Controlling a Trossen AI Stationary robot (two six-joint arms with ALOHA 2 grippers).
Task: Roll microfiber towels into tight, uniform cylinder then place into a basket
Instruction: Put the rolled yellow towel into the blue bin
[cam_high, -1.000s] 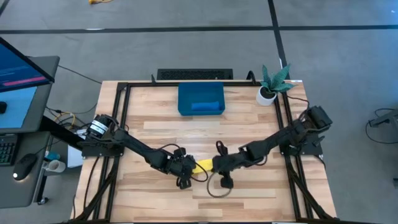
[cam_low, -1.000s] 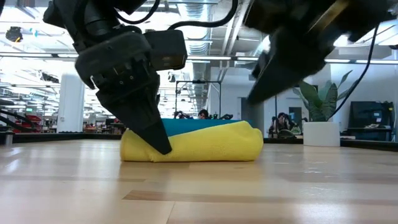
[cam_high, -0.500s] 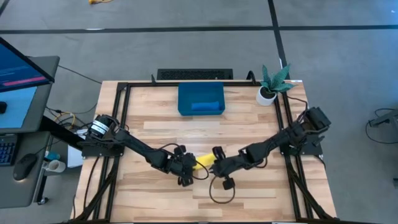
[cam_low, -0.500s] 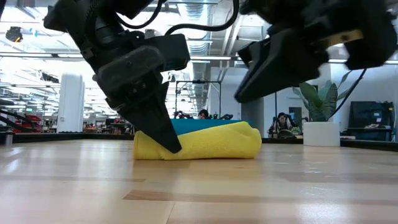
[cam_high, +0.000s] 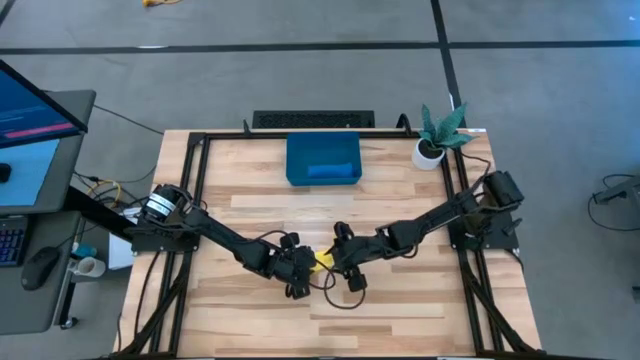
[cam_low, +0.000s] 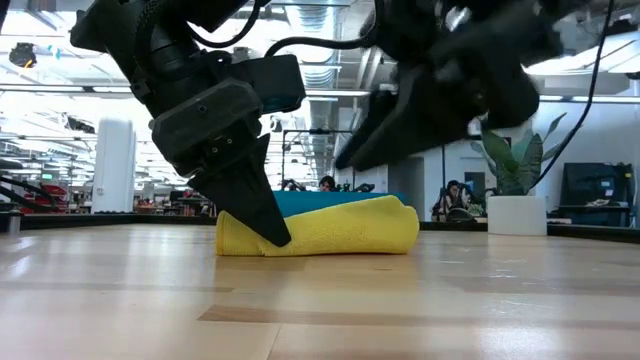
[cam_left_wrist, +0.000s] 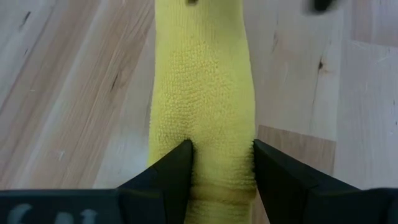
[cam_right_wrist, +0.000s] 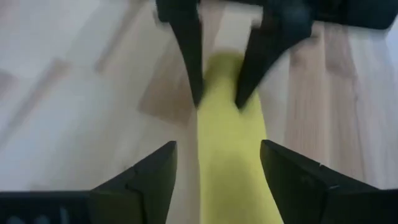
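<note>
My right gripper grabs the rolled yellow towel by its loose end (cam_high: 328, 259) next. Then I put the towel into the basket (cam_high: 300, 150).
The yellow towel (cam_high: 323, 260) lies as a short roll on the table's near middle, lengthwise left to right (cam_low: 330, 230). My left gripper (cam_high: 303, 268) is shut on its left end (cam_left_wrist: 202, 93). My right gripper (cam_high: 340, 262) hangs open over the roll's right end, its two fingers (cam_right_wrist: 155, 177) standing wide on either side of the towel (cam_right_wrist: 230, 143); I see no touch. The blue towel (cam_high: 330, 172) lies rolled in the basket (cam_high: 300, 150) at the far middle. My left gripper pinches the roll's left end (cam_left_wrist: 217, 168) between its two fingers, one on each long side. The fingers (cam_left_wrist: 180, 162) slant down from the table's left and point along the roll. The cloth is dented in between them. The roll rests on the table.
A small white pot with a green plant (cam_high: 435, 135) stands at the far right corner. Black frame rails (cam_high: 195, 200) run along the table's sides. Bare wood lies near the front edge and between the roll and the basket.
My right gripper has swung toward the table's left and rolled about its own line. It now stands over the roll's right end instead of beside it. The roll has stayed on the table, its left end drawn slightly toward the right.
</note>
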